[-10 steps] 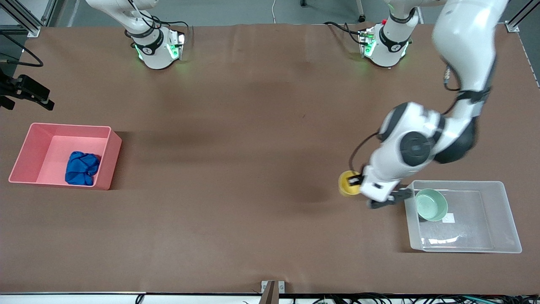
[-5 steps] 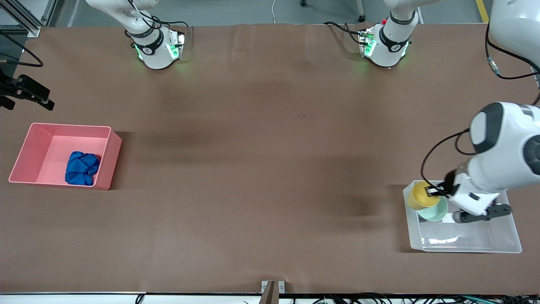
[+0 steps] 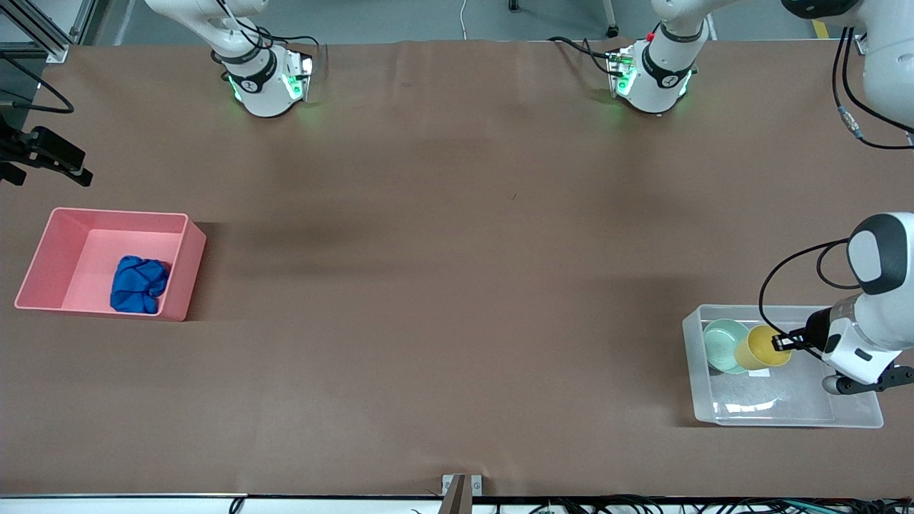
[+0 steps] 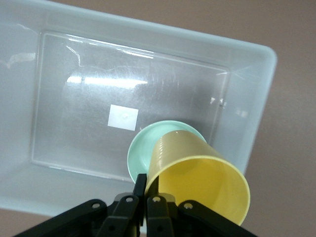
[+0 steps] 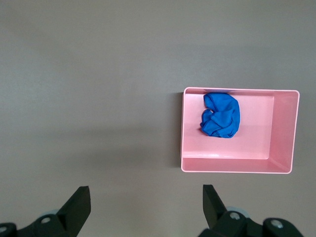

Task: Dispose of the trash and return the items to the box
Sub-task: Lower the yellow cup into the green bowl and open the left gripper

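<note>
For now, my left gripper stays closed on the yellow cup, since the tilted base overhangs the bowl's rim. It should lower about 6 cm first, until the cup's base sits in the mint-green bowl (image 3: 721, 345) (image 4: 140, 150), and only then open.
My left gripper (image 3: 784, 343) is shut on the rim of the yellow cup (image 3: 762, 348), which it holds tilted on its side over the clear box (image 3: 785, 422). The cup hangs just beside and partly over the mint-green bowl (image 3: 721, 345), which sits in the box at the corner toward the table's middle. The left wrist view shows the cup (image 4: 202, 182), the bowl (image 4: 140, 150), the box (image 4: 148, 29) and its white sticker (image 4: 123, 117). The blue wad (image 3: 138, 284) lies in the pink tub (image 3: 114, 212). My right gripper (image 5: 146, 205) is open and empty, high over bare table near the pink tub (image 5: 232, 165).
The pink tub stands at the right arm's end of the table, the clear box at the left arm's end. My right gripper juts in over the table edge near the pink tub. Brown table lies between the two tubs.
My left gripper carried the yellow cup from over the table beside the box to over the box, passing above the green bowl. The right arm has not moved.
</note>
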Motion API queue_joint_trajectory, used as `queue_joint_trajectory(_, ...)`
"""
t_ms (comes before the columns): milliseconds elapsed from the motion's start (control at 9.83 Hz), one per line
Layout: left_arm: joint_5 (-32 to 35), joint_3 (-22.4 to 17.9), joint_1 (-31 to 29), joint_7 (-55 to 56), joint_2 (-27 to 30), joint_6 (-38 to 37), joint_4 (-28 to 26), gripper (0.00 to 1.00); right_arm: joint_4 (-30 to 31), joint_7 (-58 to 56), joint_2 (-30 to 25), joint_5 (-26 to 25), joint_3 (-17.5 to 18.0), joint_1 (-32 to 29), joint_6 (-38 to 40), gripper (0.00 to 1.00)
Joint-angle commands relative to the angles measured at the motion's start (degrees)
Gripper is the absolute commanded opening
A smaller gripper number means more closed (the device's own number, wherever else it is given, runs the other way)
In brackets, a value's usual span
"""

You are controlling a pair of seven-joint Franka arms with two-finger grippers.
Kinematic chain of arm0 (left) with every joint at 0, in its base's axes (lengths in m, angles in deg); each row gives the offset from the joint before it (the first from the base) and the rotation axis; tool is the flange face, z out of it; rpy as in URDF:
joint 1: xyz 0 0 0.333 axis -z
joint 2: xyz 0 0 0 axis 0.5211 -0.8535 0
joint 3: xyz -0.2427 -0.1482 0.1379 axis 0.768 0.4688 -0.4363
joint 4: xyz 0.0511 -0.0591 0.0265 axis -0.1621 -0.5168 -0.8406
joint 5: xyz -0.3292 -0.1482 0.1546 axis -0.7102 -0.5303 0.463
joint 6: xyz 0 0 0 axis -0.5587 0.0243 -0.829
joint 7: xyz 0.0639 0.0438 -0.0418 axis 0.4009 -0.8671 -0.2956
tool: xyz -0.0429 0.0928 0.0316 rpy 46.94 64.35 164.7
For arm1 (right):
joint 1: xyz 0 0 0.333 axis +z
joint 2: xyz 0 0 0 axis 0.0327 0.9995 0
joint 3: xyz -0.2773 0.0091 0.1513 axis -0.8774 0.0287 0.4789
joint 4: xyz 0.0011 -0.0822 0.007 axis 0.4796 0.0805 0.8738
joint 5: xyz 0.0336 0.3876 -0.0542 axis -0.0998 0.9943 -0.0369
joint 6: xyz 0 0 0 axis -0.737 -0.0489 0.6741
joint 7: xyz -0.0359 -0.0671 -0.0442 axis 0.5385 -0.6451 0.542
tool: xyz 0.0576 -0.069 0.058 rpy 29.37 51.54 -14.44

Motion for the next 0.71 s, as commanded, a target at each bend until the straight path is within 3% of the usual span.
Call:
queue_joint_trajectory(0, 0.49, -0.18, 0.09, 0.40, -3.91, 1.29, 0.75, 0.00, 0.76, 0.76, -0.43, -0.64, 0.01, 0.11, -0.28, 1.00)
queue_joint_trajectory(407, 0.66, -0.36, 0.01, 0.31, -6.38, 1.20, 0.05, 0.06, 0.76, 0.76, -0.34, -0.64, 0.01, 0.11, -0.46, 1.00)
queue_joint_trajectory(508, 0.66, -0.62, 0.01, 0.40, -6.90, 1.20, 0.05, 0.27, 0.76, 0.76, -0.34, -0.64, 0.01, 0.11, -0.46, 1.00)
queue_joint_trajectory(610, 0.58, -0.62, 0.01, 0.75, -7.08, 1.20, 0.13, 0.81, 0.76, 0.76, -0.34, -0.64, 0.01, 0.11, -0.46, 1.00)
